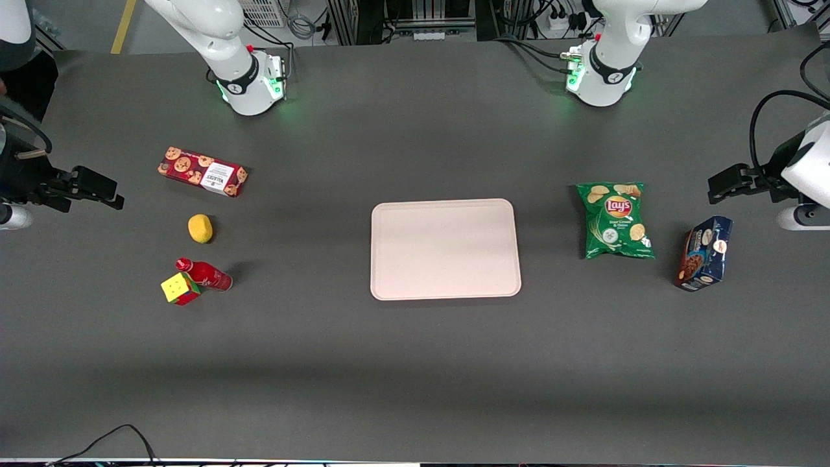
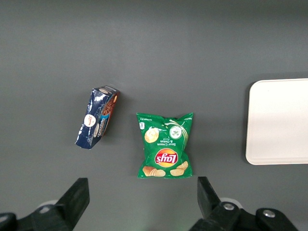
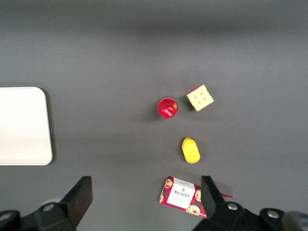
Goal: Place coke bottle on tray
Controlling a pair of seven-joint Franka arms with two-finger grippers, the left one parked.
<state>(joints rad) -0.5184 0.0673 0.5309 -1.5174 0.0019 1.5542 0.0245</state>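
The right gripper grips the coke bottle by its end with the cap (image 1: 185, 264) next, so that the bottle goes on the tray (image 1: 445, 249).
The coke bottle (image 1: 206, 275), small and red with a red cap, stands upright on the dark table toward the working arm's end, near the multicoloured cube (image 1: 179, 288) but not touching it. The right wrist view shows the bottle (image 3: 167, 107) from above as a red disc. The pale pinkish-beige tray (image 1: 445, 249) lies empty at the table's middle; its edge shows in the right wrist view (image 3: 21, 125). My right gripper (image 1: 107, 192) hangs open and empty above the table's end, apart from the bottle; its fingers (image 3: 79, 195) frame part of the red cookie box.
A red cookie box (image 1: 202, 171) and a yellow lemon-like object (image 1: 200, 228) lie farther from the front camera than the bottle. A green Lay's bag (image 1: 616, 219) and a blue cookie box (image 1: 703, 253) lie toward the parked arm's end.
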